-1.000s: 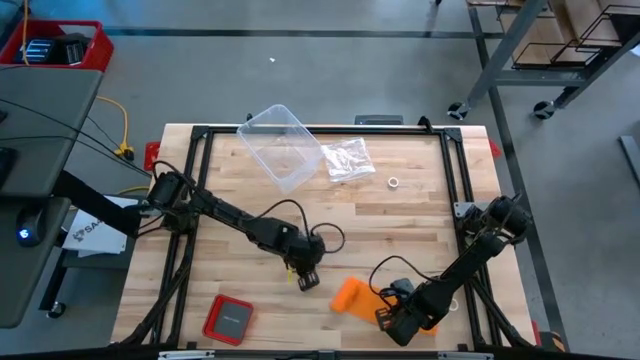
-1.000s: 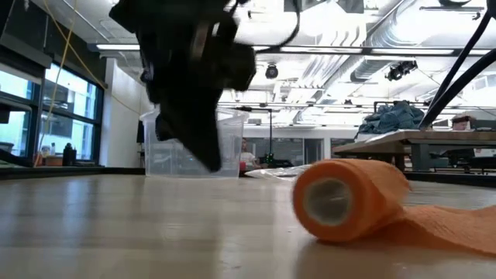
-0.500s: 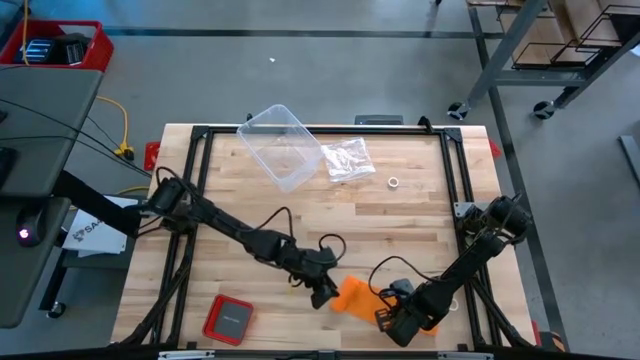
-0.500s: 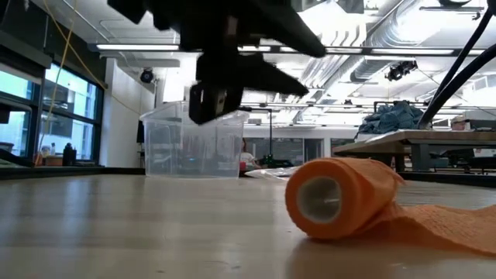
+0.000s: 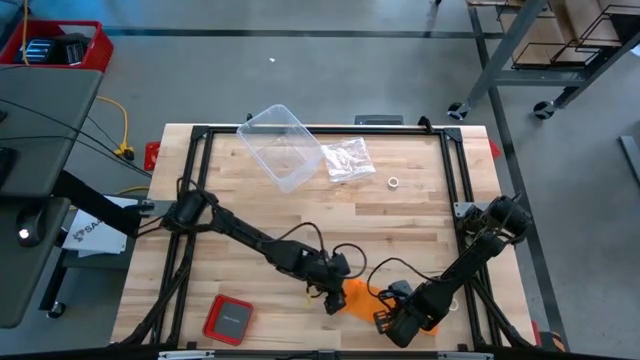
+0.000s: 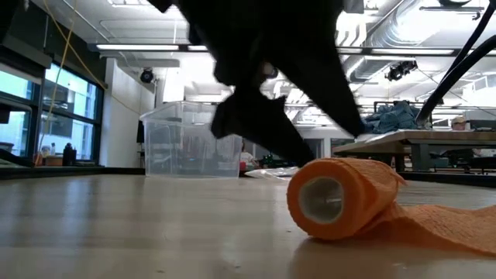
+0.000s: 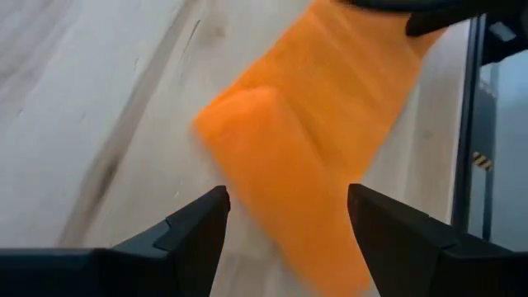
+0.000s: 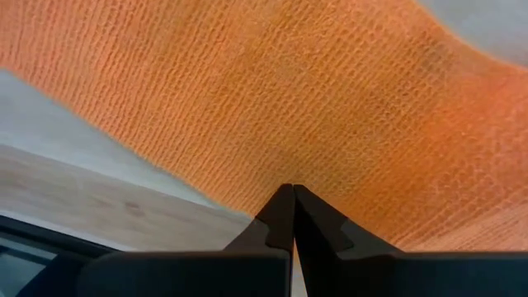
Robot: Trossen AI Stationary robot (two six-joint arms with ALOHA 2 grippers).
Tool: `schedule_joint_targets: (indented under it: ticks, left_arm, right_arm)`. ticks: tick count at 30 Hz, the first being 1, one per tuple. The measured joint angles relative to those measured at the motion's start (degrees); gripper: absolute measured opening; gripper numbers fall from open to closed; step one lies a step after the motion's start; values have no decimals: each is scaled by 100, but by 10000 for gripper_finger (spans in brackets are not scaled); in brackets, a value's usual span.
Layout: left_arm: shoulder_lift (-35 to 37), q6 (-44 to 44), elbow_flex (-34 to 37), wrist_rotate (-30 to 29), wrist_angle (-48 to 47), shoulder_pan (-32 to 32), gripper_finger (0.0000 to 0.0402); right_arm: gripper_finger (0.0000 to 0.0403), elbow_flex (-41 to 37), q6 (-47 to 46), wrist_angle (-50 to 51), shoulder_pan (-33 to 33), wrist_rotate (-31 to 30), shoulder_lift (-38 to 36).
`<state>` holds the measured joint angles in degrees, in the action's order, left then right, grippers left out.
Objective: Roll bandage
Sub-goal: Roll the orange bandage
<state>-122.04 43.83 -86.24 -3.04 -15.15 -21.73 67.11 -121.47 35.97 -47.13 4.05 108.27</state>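
My left gripper is to grab the orange bandage (image 7: 272, 148) by its rolled end (image 7: 276, 190) next, to roll it up.
The orange bandage (image 5: 358, 296) lies near the table's front edge, partly rolled. Its roll (image 6: 341, 198) rests on its side on the wood, the white core facing the low camera, and the flat strip (image 6: 453, 225) trails off toward the table's right. My left gripper (image 7: 285, 214) is open just left of and above the roll (image 7: 272, 148), one finger to each side of it. My right gripper (image 5: 393, 322) is shut on top of the flat strip (image 8: 313, 99), right of the roll. My left gripper is close over the roll, but I cannot tell whether a finger touches it. My right gripper presses its shut fingertips (image 8: 290, 202) down on the flat strip's upper face (image 8: 290, 173), coming from above at a slant. The strip lies flat on the table under them.
A clear plastic tub (image 5: 282, 147) and a crinkled clear bag (image 5: 347, 158) lie at the table's far side, with a small white ring (image 5: 393, 183) to their right. A red square case (image 5: 228, 318) lies at the near left. A black frame (image 5: 455, 170) borders the table.
My left gripper has gone toward the table's right and near edge, up to the roll, and has opened wide on the way. My right gripper has stayed shut on the strip.
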Motion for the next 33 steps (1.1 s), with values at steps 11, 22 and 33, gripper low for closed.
schedule_joint_targets:
  ticks: [11,22,33]
  left_arm:
    - [-648,383,-481,659,-318,-71,246]
    - [-198,-331,-452,248,-1549,243,37]
    - [20,-497,-458,-516,-3263,467,35]
  right_arm:
    - [0,0,2,0,-2,-82,0]
    - [0,1,58,-48,73,-406,-4]
    - [0,1,947,-316,851,-1484,-4]
